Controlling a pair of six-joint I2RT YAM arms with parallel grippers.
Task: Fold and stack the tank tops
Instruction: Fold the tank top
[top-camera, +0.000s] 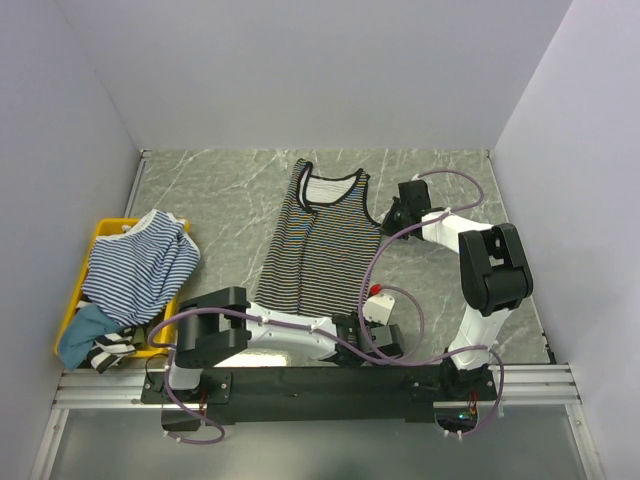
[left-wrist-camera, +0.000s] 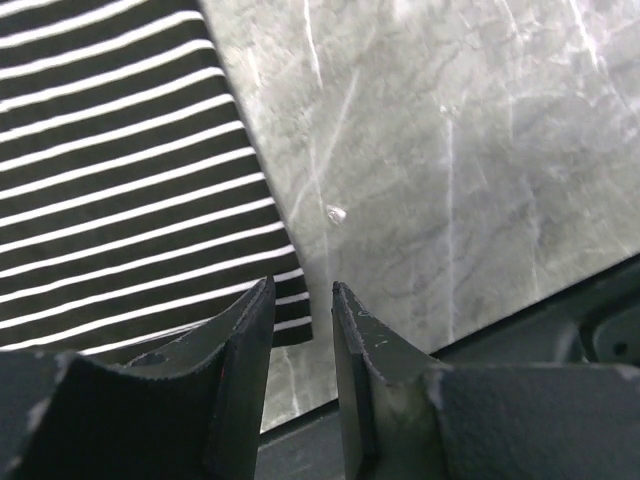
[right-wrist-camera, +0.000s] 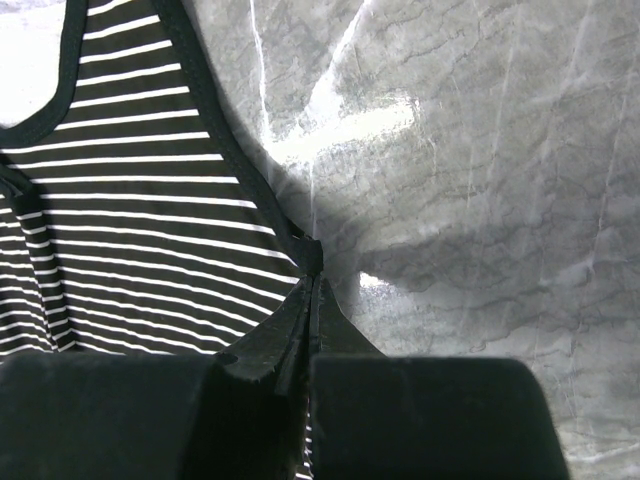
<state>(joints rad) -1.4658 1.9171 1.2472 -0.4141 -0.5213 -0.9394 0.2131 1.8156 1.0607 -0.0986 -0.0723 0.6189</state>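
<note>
My left gripper will next grab the striped top's near hem corner (left-wrist-camera: 297, 327), below the armhole my right gripper holds, to fold that side of the top over.
A black-and-white striped tank top (top-camera: 322, 245) with black trim lies flat in the middle of the marble table, neck away from me. My right gripper (top-camera: 390, 216) is at its right armhole. In the right wrist view this gripper (right-wrist-camera: 312, 272) is shut on the black trim of the top (right-wrist-camera: 130, 220). My left gripper (top-camera: 358, 330) is low at the top's near right corner. In the left wrist view it (left-wrist-camera: 300, 286) is open by a narrow gap, with the hem corner (left-wrist-camera: 120, 180) beside its left finger, showing between the jaws. A blue-and-white tank top (top-camera: 140, 265) lies heaped in the tray.
A yellow tray (top-camera: 105, 226) stands at the left edge, with more crumpled garments (top-camera: 88, 336) hanging over its near end. Grey walls close in the table on the left, back and right. The arms' base rail (top-camera: 320, 382) runs along the near edge.
</note>
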